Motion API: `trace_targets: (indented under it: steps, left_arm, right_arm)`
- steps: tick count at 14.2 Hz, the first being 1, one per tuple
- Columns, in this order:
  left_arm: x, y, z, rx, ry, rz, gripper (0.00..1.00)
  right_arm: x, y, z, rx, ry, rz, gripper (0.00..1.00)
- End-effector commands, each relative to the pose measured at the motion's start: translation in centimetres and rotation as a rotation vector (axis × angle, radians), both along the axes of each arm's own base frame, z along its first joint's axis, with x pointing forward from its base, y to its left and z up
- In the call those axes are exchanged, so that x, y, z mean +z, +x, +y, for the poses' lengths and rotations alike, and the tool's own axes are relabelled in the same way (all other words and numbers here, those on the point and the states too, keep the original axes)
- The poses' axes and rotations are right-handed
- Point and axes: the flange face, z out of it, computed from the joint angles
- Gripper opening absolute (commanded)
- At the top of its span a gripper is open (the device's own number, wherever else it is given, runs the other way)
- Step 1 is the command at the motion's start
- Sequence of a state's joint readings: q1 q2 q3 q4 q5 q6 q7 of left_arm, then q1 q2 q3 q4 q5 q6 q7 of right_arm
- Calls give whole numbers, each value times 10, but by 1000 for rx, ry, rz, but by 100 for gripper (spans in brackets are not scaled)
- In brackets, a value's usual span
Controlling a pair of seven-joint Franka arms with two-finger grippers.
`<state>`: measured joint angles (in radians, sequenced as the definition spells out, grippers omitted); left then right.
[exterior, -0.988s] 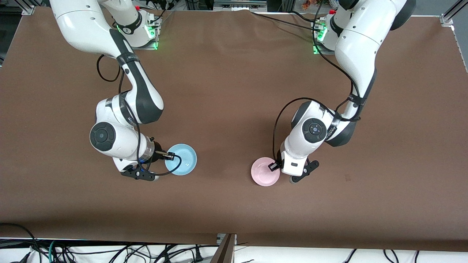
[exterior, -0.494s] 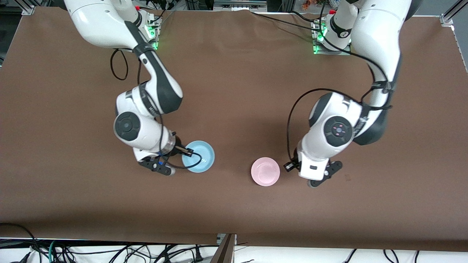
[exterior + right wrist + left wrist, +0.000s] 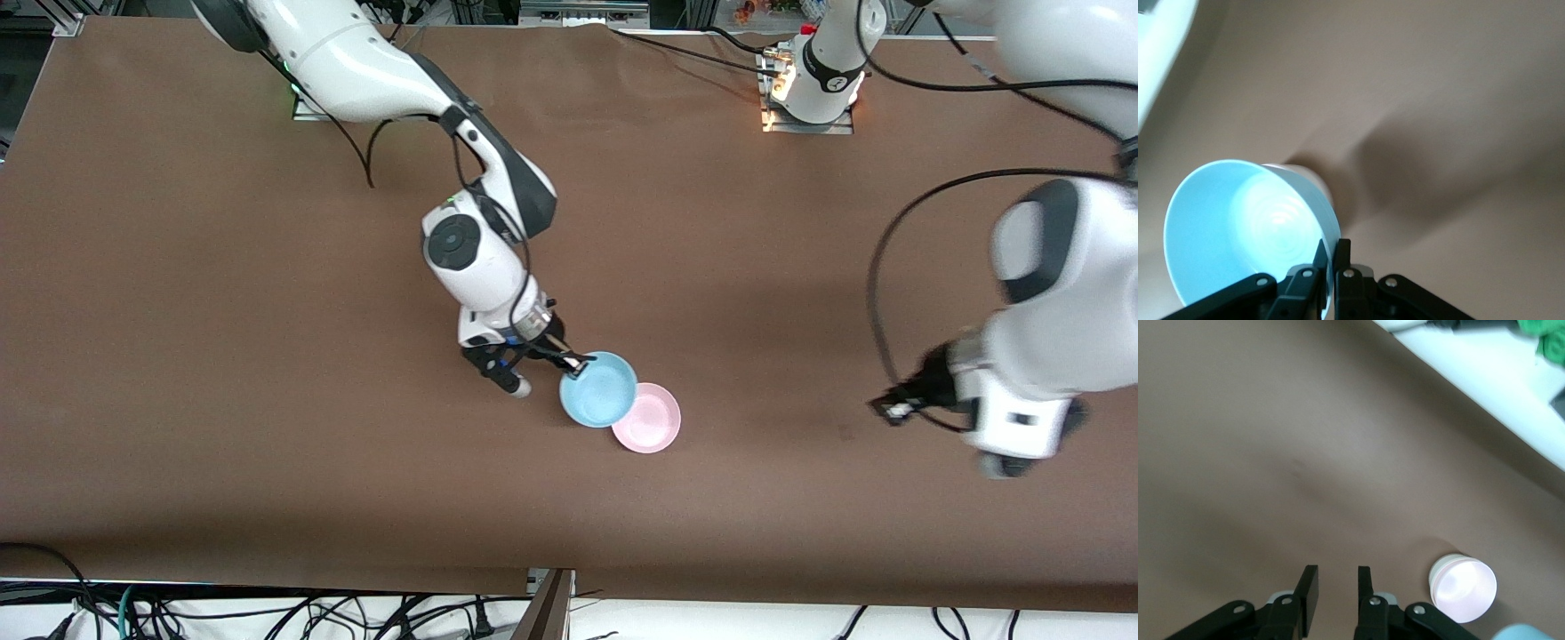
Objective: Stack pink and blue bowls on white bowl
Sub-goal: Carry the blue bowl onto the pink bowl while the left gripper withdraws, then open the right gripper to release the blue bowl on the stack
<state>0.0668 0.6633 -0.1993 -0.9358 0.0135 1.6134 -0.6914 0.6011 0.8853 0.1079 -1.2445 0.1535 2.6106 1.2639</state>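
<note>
My right gripper needs to move the blue bowl about 5 cm across, over the pink bowl, and lower it about 6 cm before letting go of it, because the blue bowl [image 3: 600, 391] is hanging on my right arm's side of the pink bowl [image 3: 656, 424].
My right gripper [image 3: 578, 362] is shut on the rim of the light blue bowl [image 3: 600, 391] and holds it tilted, just above the table, overlapping the edge of the pink bowl [image 3: 656, 424]. In the right wrist view the fingers [image 3: 1333, 250] pinch the blue bowl's [image 3: 1238, 227] rim. The pink bowl sits on the table near the middle. It also shows in the left wrist view [image 3: 1463, 588], with a pale band under its rim. No separate white bowl shows. My left gripper [image 3: 889, 411] is open and empty over bare table toward the left arm's end; its fingers [image 3: 1306, 590] stand apart.
The brown table [image 3: 267, 444] has only the two bowls on it. Cables and a white ledge [image 3: 800, 622] run along the edge nearest the front camera. The arm bases stand along the opposite edge.
My right gripper has carried the blue bowl across the table until it partly overlaps the pink bowl. My left gripper has let go of the pink bowl and pulled away toward its own end.
</note>
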Motion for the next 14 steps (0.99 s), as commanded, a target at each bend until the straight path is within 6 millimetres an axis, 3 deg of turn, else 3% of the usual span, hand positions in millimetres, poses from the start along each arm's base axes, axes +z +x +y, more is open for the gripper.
trace_targets:
  steps: [1,3,6,9,14]
  left_arm:
    - [2,-6,90,-100,-68,-8,32]
    - [-16,-10,111,-209,-58,24,35]
    - [-31,-9,127,-221,11,47,35]
    - [-42,-1,129,-298,86,25,35]
    - [-67,1,124,-326,101,26,35]
  right_arm:
    - [-21,10,32,-70,113,-62,6]
    - [-33,6,40,-64,115,-67,6]
    - [-47,-1,46,-50,108,-68,6]
    - [-62,0,45,-50,109,-85,6]
    - [-64,0,43,-29,94,-96,8]
